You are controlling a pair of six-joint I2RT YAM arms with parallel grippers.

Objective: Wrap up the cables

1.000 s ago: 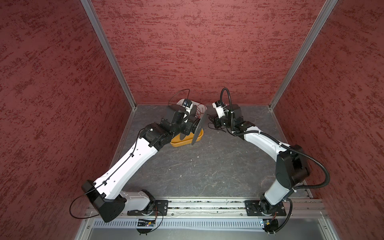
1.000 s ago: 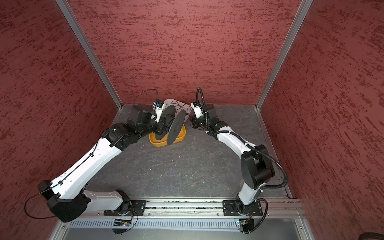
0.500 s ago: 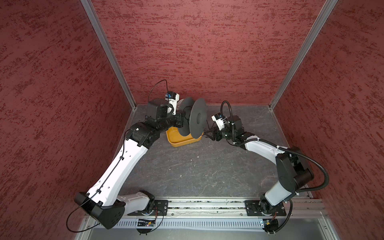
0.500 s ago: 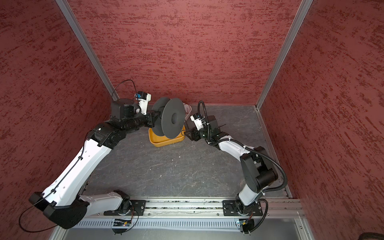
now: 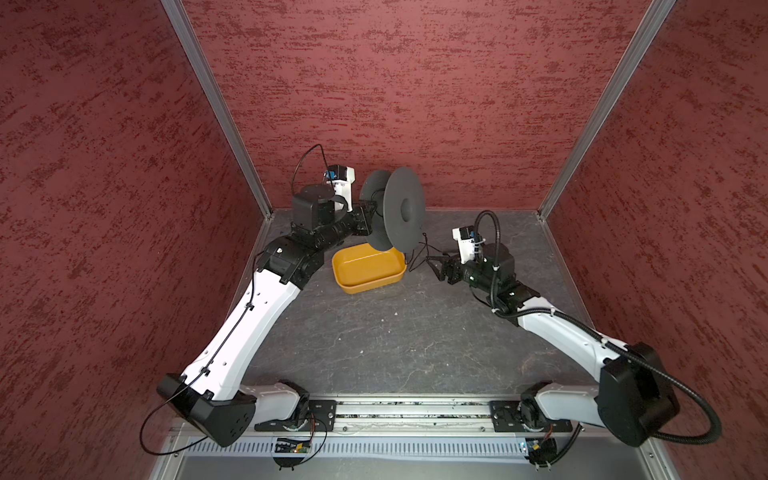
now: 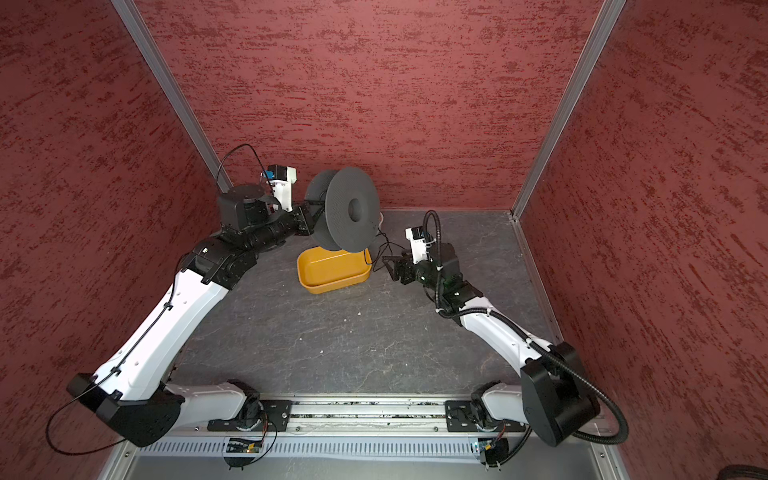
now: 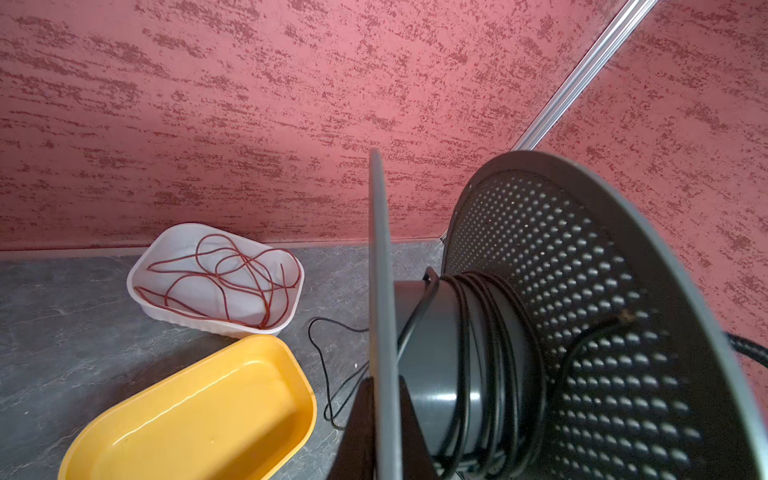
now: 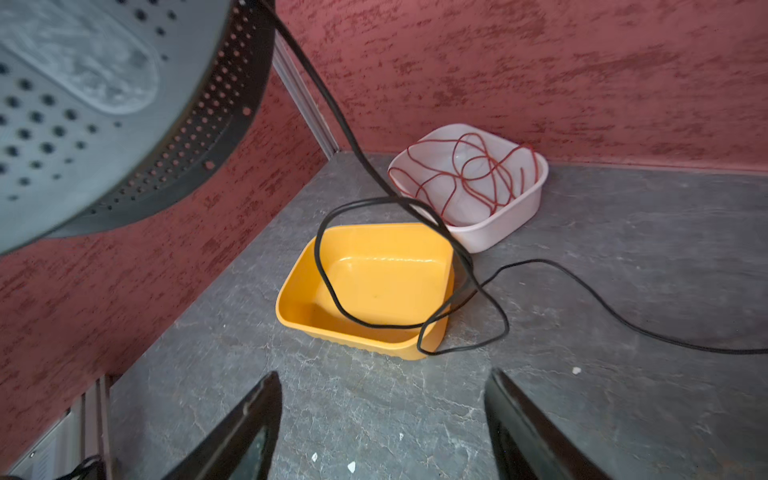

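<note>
My right gripper grabs the thin black cable by its loose loop (image 5: pixel 412 261) below the spool (image 5: pixel 403 212) next, to draw out slack for wrapping.
A black perforated spool (image 5: pixel 403 212) (image 6: pixel 351 210) hangs in the air over the back of the yellow tray. My left gripper (image 7: pixel 384 415) (image 5: pixel 368 216) is shut on the rim of one of its flanges. The thin black cable (image 7: pixel 490 353) is wound in several turns on the hub. Its loose part (image 8: pixel 469 270) (image 5: pixel 419 253) drops from the spool, loops past the tray corner and trails across the floor. My right gripper (image 8: pixel 382 415) (image 5: pixel 432 266) stands open just right of that hanging loop, nothing between its fingers (image 8: pixel 249 424).
The empty yellow tray (image 5: pixel 370 284) (image 8: pixel 374 282) sits on the grey floor under the spool. Behind it, by the back wall, a white tray (image 7: pixel 145 266) (image 8: pixel 498 228) holds a tangled red cord (image 7: pixel 232 274). Red walls close in on three sides.
The left arm has raised the spool from low over the yellow tray and turned it. The right gripper has opened and drawn back to the right, away from the trays.
</note>
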